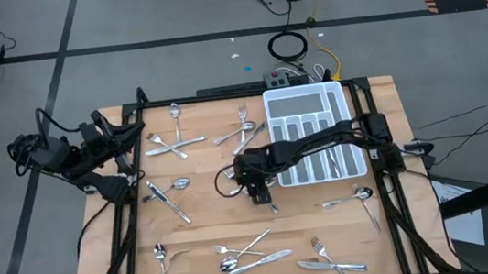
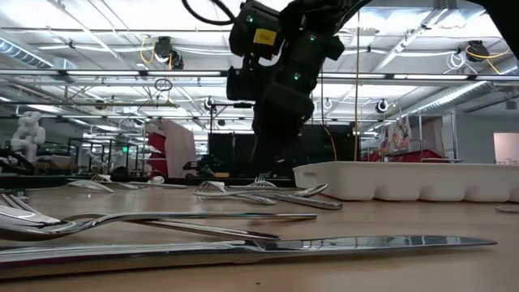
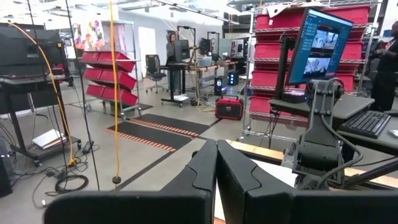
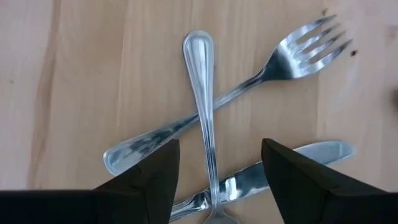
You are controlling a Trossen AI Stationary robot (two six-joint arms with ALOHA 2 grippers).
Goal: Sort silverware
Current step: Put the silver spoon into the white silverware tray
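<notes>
I will sort the spoon into the white tray (image 1: 298, 105), so my right gripper needs to grab it by its slim handle next.
Silverware lies scattered over the wooden table (image 1: 207, 219). My right gripper (image 4: 221, 155) hovers open over the table's middle (image 1: 258, 193), pointing steeply down. Below it lie three crossed pieces: a fork (image 4: 249, 87), a slim handle (image 4: 202, 93) resting across the fork, and a knife (image 4: 298, 158) under the handle's hidden end. The fingers stand on either side of the handle without touching it. My left gripper (image 3: 216, 168) is shut and holds nothing, raised at the table's left edge (image 1: 111, 138), pointing level.
The white compartmented tray (image 1: 273, 106) stands at the far right, partly under my right arm. Loose pieces lie at the far left (image 1: 176, 145), the far middle (image 1: 239, 133), the left (image 1: 168, 196), along the near edge (image 1: 248, 252) and at the right (image 1: 352, 198).
</notes>
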